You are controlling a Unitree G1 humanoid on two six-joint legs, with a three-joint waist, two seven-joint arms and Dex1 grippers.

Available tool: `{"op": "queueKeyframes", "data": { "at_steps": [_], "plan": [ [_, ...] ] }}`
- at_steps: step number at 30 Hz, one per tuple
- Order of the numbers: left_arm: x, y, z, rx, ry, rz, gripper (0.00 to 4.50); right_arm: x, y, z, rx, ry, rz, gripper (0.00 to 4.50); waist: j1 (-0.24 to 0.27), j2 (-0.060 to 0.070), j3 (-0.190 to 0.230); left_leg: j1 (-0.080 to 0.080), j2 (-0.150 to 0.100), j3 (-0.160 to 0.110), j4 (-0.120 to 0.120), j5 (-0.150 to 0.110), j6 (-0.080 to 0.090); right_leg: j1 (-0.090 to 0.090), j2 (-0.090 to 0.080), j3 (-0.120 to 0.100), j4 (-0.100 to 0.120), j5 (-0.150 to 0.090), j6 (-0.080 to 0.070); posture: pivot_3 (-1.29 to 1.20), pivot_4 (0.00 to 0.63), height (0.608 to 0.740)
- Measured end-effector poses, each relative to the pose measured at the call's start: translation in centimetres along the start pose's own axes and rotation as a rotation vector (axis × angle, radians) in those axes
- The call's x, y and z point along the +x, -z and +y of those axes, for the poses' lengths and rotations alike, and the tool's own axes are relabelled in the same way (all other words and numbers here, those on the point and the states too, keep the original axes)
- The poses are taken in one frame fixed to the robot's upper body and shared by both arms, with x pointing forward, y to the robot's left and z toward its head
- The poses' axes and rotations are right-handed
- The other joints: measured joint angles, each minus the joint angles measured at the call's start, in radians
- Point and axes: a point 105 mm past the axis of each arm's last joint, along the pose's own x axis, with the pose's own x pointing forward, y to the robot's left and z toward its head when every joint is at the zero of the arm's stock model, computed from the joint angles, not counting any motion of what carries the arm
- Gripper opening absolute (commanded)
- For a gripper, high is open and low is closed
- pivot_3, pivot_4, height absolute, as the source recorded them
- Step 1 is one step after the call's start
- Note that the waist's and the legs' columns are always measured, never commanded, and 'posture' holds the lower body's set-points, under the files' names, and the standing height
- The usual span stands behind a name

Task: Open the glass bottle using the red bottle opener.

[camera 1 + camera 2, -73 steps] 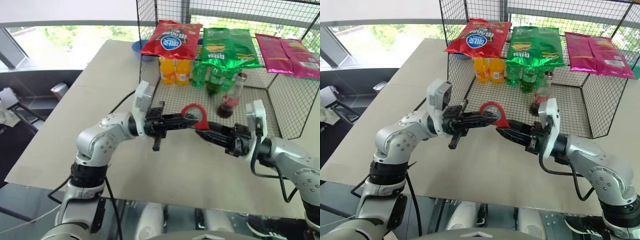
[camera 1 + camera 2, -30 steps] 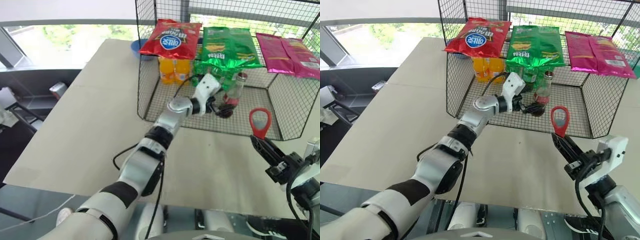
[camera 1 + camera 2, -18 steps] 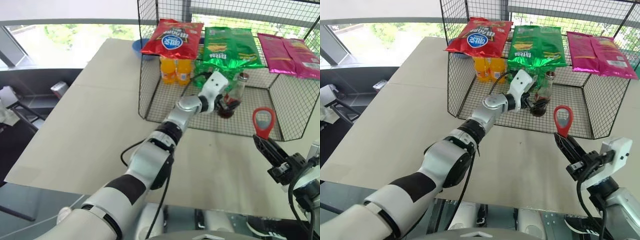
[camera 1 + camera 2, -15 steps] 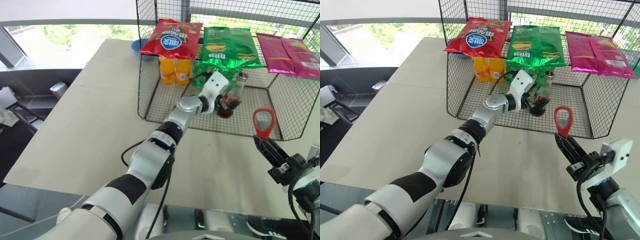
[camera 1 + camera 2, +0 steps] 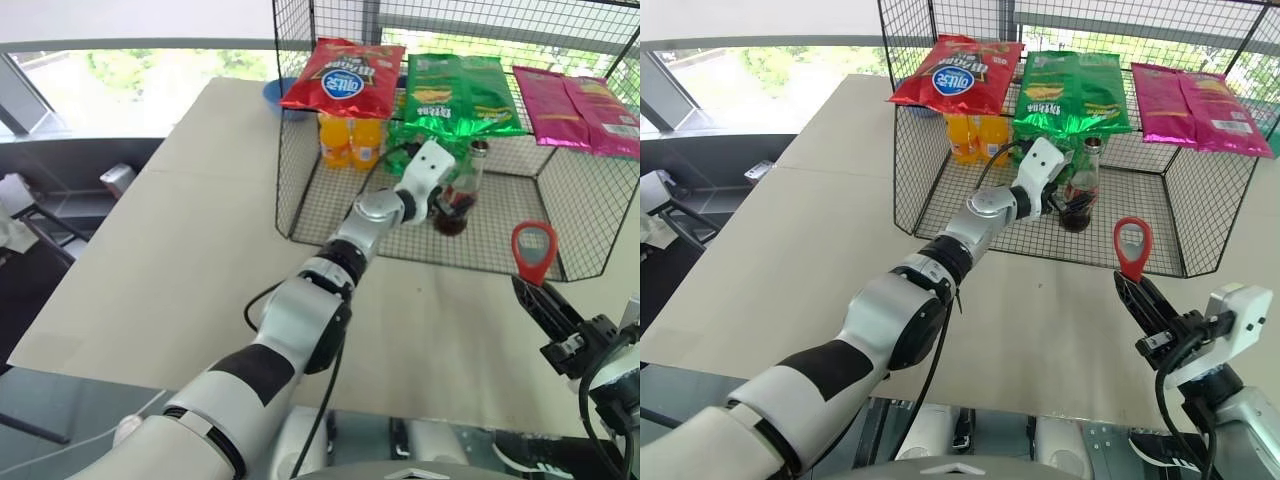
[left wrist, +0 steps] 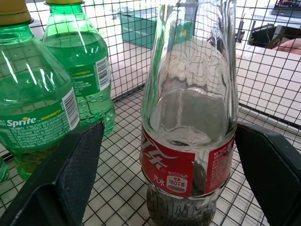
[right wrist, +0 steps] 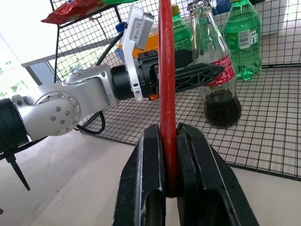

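Observation:
My left gripper should close: my fingers beside the red label would hold the glass bottle (image 6: 190,108).
The glass bottle (image 6: 188,117) stands upright on the wire basket floor, with dark cola in its lower part and a red label band. My left gripper (image 6: 168,128) reaches level into the basket and is open, one finger on each side of the bottle (image 5: 462,192). Whether the fingers touch the glass I cannot tell. Near the table's front right, my right gripper (image 7: 167,129) is shut on the handle of the red bottle opener (image 5: 533,250). The opener stands upright with its loop on top, short of the basket.
A black wire basket (image 5: 300,150) encloses the bottle. Green Sprite bottles (image 6: 33,108) stand close beside it, with orange soda bottles (image 5: 350,142) farther left. Chip bags (image 5: 345,75) lie on top. Bare tabletop (image 5: 200,250) stretches left and in front.
Earlier both grippers met at the opener in front of the basket. The right now holds it alone, drawn back. The left arm reached into the basket and edged around the bottle.

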Motion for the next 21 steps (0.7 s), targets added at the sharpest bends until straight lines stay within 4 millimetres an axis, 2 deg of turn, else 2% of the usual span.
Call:
{"op": "queueKeyframes", "data": {
  "at_steps": [12, 15, 21],
  "plan": [
    [0.03, -0.28, -0.32, 0.008, 0.029, -0.014, 4.43, 0.02, 0.06, 0.3, -0.005, 0.001, -0.005, 0.0, 0.0, 0.0, 0.0, 0.0, 0.0, 0.0, 0.0, 0.0, 0.0, 0.0, 0.0, 0.0, 0.0, 0.0, 0.0, 0.0, 0.15, 0.74],
    [0.01, -0.33, -0.35, 0.003, 0.035, -0.018, 3.65, 0.02, 0.03, 0.42, -0.005, 0.003, -0.006, 0.0, 0.0, 0.0, 0.0, 0.0, 0.0, 0.0, 0.0, 0.0, 0.0, 0.0, 0.0, 0.0, 0.0, 0.0, 0.0, 0.0, 0.15, 0.74],
    [-0.05, -0.44, -0.69, -0.004, 0.072, -0.028, 3.65, 0.07, -0.01, 0.59, -0.004, 0.006, -0.008, 0.0, 0.0, 0.0, 0.0, 0.0, 0.0, 0.0, 0.0, 0.0, 0.0, 0.0, 0.0, 0.0, 0.0, 0.0, 0.0, 0.0, 0.15, 0.74]
  ]
}}
